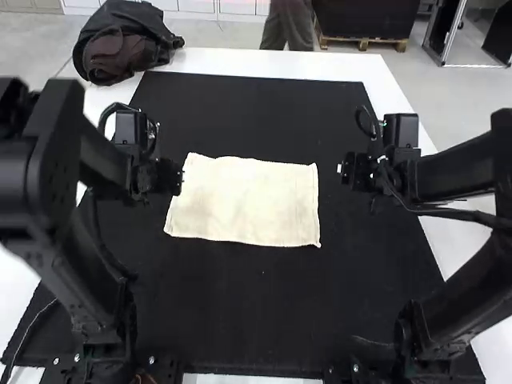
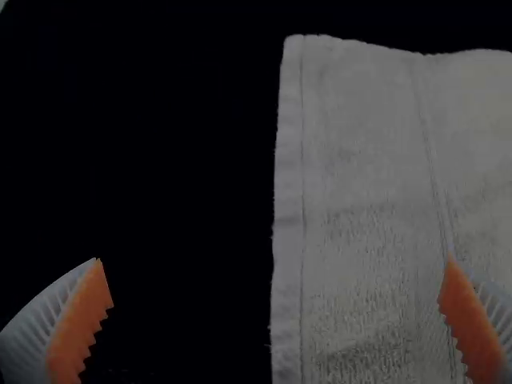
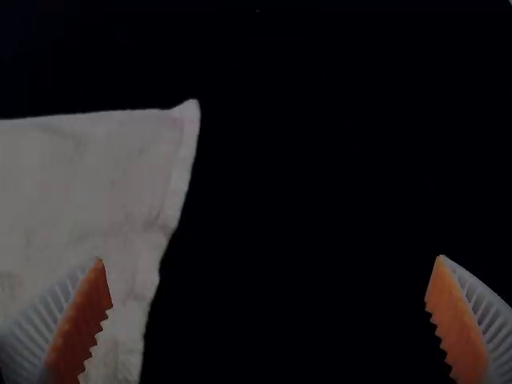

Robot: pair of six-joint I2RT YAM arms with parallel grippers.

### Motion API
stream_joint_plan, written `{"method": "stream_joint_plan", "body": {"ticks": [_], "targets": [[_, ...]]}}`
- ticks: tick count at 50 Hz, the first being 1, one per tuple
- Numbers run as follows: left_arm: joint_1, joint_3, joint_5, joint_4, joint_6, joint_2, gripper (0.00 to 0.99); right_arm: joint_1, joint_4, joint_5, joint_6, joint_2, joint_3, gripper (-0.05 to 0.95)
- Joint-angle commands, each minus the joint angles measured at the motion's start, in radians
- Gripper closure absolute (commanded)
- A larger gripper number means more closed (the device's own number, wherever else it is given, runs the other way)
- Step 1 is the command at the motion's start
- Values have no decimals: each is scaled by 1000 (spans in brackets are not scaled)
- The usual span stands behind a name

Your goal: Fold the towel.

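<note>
My left gripper takes hold of the cream towel (image 1: 244,202) by its hemmed side edge (image 1: 318,202) next, since the towel lies spread flat on the mat.
The cream towel (image 1: 244,202) lies spread flat as a rough rectangle on the black mat. At its left side is my left gripper (image 1: 178,176), over the edge; in the left wrist view that gripper (image 2: 276,280) is open, its fingers straddling one edge of the towel (image 2: 360,208). My right gripper (image 1: 342,170) stands at the towel's right side. In the right wrist view it (image 3: 268,280) is open above the mat and the towel's edge, with a corner of the towel (image 3: 88,184) well ahead of both fingers. Neither gripper holds cloth.
The black mat (image 1: 256,312) covers most of the white table (image 1: 272,62). A dark bag or jacket (image 1: 124,44) rests at the table's far left corner. Both arms stand at the sides, with a thin cable near the left arm's base.
</note>
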Motion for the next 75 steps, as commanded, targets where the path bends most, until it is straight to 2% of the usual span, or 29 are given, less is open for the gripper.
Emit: {"method": "stream_joint_plan", "body": {"ticks": [1, 12, 21, 30, 45, 67, 75], "targets": [[-1, 65, 54, 11, -35, 59, 34, 18, 17, -10, 11, 45, 61, -8], [-1, 157, 68, 19, -32, 198, 36, 24, 54, -45, 9, 158, 92, -7], [-1, 226, 71, 28, 0, 312, 39, 33, 74, -47, 8, 252, 133, -7], [-1, 284, 66, 39, 6, 404, 39, 50, 109, -54, 8, 330, 164, -7], [-1, 330, 65, 86, 9, 459, 39, 82, 146, -56, -9, 437, 201, -7], [-1, 388, 62, 103, 15, 511, 39, 114, 187, -56, -4, 592, 299, -7], [-1, 393, 57, 116, 35, 530, 39, 123, 203, -56, -4, 626, 320, -7]]}}
